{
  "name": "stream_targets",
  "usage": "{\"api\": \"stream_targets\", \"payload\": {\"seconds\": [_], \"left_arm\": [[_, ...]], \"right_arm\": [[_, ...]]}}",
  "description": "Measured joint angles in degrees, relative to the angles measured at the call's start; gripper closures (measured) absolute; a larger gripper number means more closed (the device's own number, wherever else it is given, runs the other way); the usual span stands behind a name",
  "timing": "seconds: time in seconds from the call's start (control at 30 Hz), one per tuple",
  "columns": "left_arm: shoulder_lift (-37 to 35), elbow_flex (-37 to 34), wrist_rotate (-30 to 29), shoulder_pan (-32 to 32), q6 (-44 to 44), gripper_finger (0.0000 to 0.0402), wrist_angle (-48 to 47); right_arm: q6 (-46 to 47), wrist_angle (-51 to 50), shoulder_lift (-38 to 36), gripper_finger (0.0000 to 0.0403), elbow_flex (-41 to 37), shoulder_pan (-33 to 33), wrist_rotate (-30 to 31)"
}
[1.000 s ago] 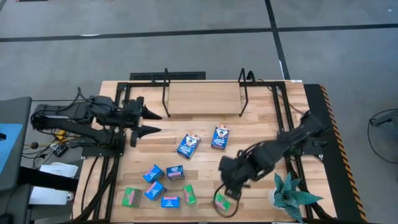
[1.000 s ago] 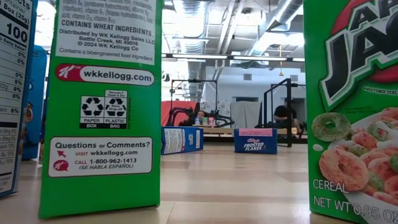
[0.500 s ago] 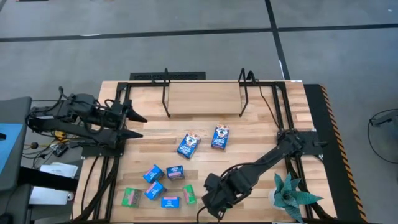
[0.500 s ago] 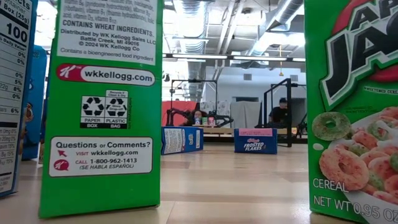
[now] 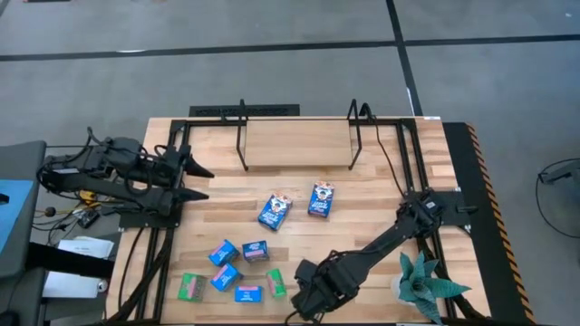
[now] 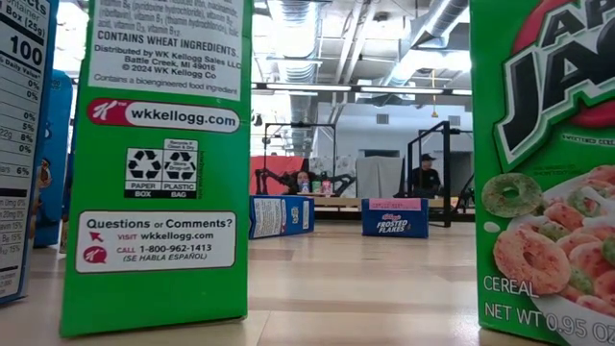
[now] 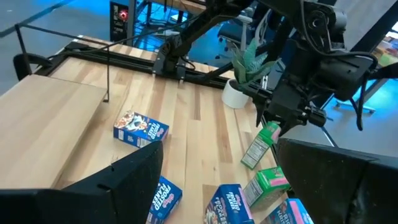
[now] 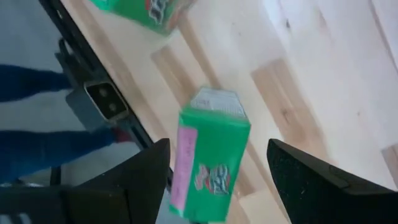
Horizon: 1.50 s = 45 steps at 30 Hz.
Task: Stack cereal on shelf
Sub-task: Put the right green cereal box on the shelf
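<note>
The fingers of the robot's right gripper stop above the green box [image 8: 217, 165] with gaps beside it, so the right gripper should go lower first and then close on the box.
The shelf [image 5: 294, 140], a light board between black wire uprights, stands at the table's far side. Cereal boxes lie scattered: three dark blue [image 5: 275, 210] [image 5: 321, 199], several light blue [image 5: 225, 276], and green ones [image 5: 190, 286] [image 5: 276, 282]. My right gripper [image 5: 306, 299] points down at the near edge, open. One green box [image 8: 211, 158] [image 7: 261, 144] stands on the table between its fingers, with a gap on either side. My left gripper [image 5: 192, 181] waits open and empty at the table's left, pointing level across it.
A potted plant [image 5: 421, 281] stands at the near right corner. Black frame rails [image 5: 412, 163] run along the table's sides. In the low view two green boxes [image 6: 159, 163] [image 6: 548, 173] stand close to the camera. Bare wood [image 5: 362, 226] lies between the shelf and the boxes.
My right gripper has swung toward the table's left and near edge and come down over the green box there, staying open. My left gripper has drawn back toward the table's left edge, then kept still.
</note>
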Motion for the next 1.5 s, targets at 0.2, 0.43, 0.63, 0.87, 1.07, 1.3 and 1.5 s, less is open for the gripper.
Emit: {"api": "stream_targets", "payload": {"seconds": [0.2, 0.43, 0.63, 0.87, 1.07, 1.3, 1.5], "left_arm": [[0.02, 0.00, -0.73, 0.00, -0.26, 0.0097, 0.02], [0.02, 0.00, -0.95, 0.01, -0.83, 0.0097, 0.03], [0.02, -0.02, -1.33, 0.01, -0.85, 0.0097, 0.04], [0.02, -0.02, -2.16, 0.00, -0.72, 0.0097, 0.01], [0.02, -0.02, -3.27, 0.02, -0.76, 0.0097, 0.02], [0.02, -0.02, -3.71, 0.02, -0.79, 0.0097, -0.03], [0.02, -0.02, -3.77, 0.02, -0.81, 0.0097, -1.42]], "right_arm": [[-0.33, -1.76, 0.04, 0.0108, 0.00, 0.10, 2.14], [-0.05, -0.01, 0.04, 0.0108, -0.02, 0.13, 2.50], [0.75, 0.52, 0.01, 0.0108, -1.34, 1.18, 3.39], [1.76, 3.29, 0.04, 0.0096, -4.80, 1.65, 2.08], [1.79, 3.17, 0.02, 0.0081, -5.55, 1.02, 2.06], [0.74, 3.14, 0.02, 0.0107, -5.63, 0.84, 2.06], [3.11, 3.86, 0.02, 0.0110, -7.82, 0.84, 1.40]]}}
